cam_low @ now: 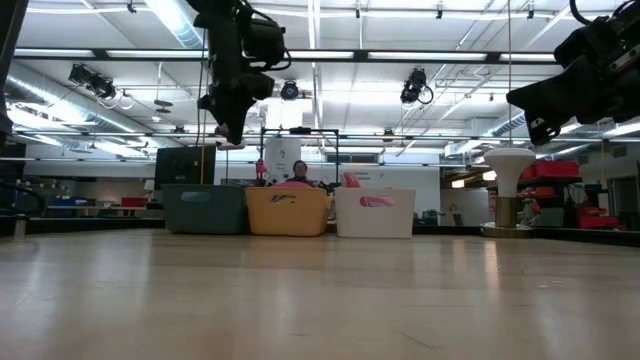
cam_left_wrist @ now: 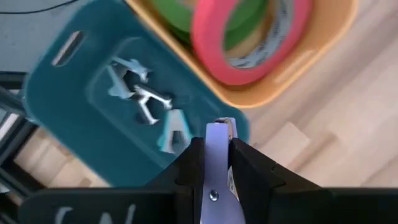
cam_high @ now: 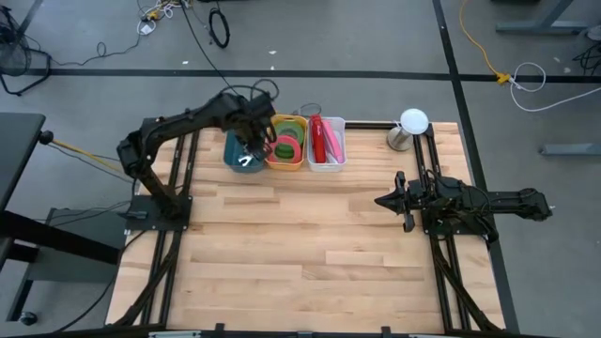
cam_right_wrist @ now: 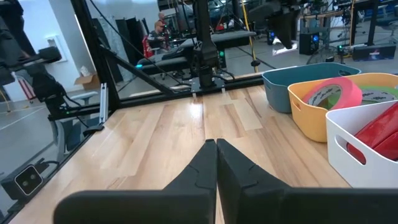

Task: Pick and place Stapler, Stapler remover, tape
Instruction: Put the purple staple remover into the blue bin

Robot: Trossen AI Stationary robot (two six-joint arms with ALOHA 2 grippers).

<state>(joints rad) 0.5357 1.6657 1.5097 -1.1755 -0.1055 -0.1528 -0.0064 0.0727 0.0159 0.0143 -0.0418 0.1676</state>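
My left gripper should keep its hold on the lavender remover and lower it about 7 cm before letting go, because the remover hangs high across the teal bin's near rim in the left wrist view.
My left gripper hangs over the teal bin at the table's far side, shut on a lavender stapler remover. Several pale stapler removers lie on the teal bin's floor. Beside it, the yellow bin holds the green tape under a pink roll. A red stapler and a pink stapler lie in the white bin. My right gripper waits shut at the table's right side, level above the wood. My left gripper pinches the lavender stapler remover's flat body between its two fingers, which come from above and point steeply down. The remover sticks out past the fingertips, lifted clear above the teal bin's near rim.
The three bins stand in a row along the far edge. A white round stand sits at the far right corner. Bare wood fills the middle and near part of the table. A person shows behind the bins.
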